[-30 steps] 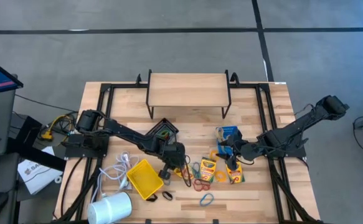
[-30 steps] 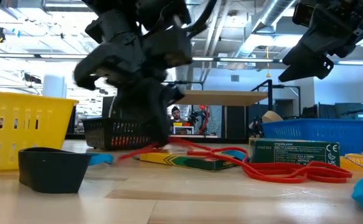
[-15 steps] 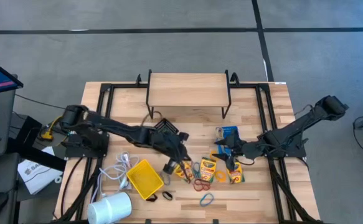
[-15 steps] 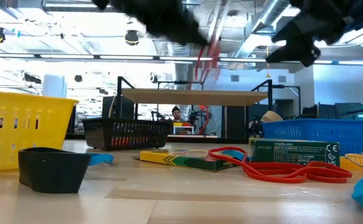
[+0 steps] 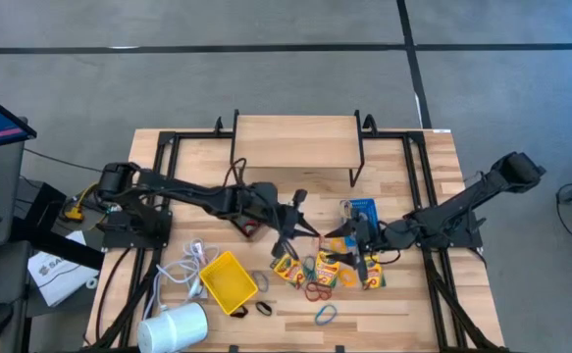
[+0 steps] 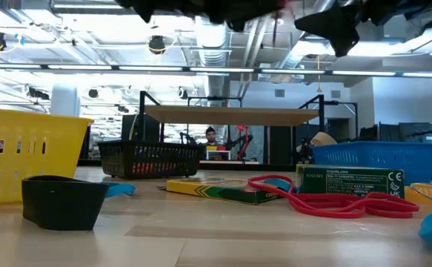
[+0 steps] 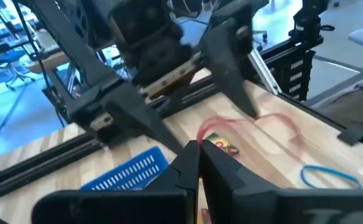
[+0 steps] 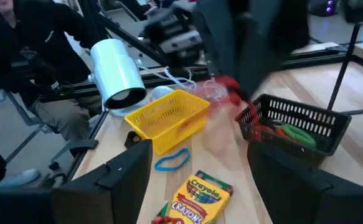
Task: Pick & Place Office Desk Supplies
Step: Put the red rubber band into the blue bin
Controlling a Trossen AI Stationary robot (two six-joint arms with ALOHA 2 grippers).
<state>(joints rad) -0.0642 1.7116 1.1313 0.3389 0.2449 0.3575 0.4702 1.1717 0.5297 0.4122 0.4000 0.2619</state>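
Observation:
The right gripper grabs the red rubber band by the loose part of its loop next, to put the rubber band into the blue bin [image 5: 361, 210].
My left gripper [image 5: 295, 214] hovers above the table's middle, just right of the black bin [image 5: 256, 208], and is shut on a red rubber band [image 7: 249, 124]. My right gripper [image 5: 356, 238] stands open above the crayon boxes [image 5: 327, 265], in front of the blue bin [image 5: 361, 210], with nothing between its fingers [image 8: 137, 155]. Loose rubber bands [image 5: 317, 289] and a blue ring [image 5: 325, 314] lie flat on the wood near the front. The yellow bin [image 5: 229, 282] stands at the front left, with small black rubber bands [image 5: 264, 308] beside it. My left gripper pinches the red rubber band at one spot of its loop [image 7: 207, 132] between its two shut fingertips. The fingers reach out almost level toward the table's right side. The band is lifted clear of the table and swings loose beyond the fingers, blurred.
A wooden shelf [image 5: 295, 142] on a black frame stands at the far middle. A white cylinder [image 5: 176, 328] and a white coiled cable [image 5: 192, 265] lie at the front left. Seen from the low camera, a crayon box [image 6: 223, 191] and red bands [image 6: 334, 202] lie mid-table.
My left gripper has risen from beside the crayon boxes toward the far right, tipping from pointing down to nearly level. It stays shut and has lifted the red rubber band clear of the table. My right gripper has tipped up toward level and stays open.

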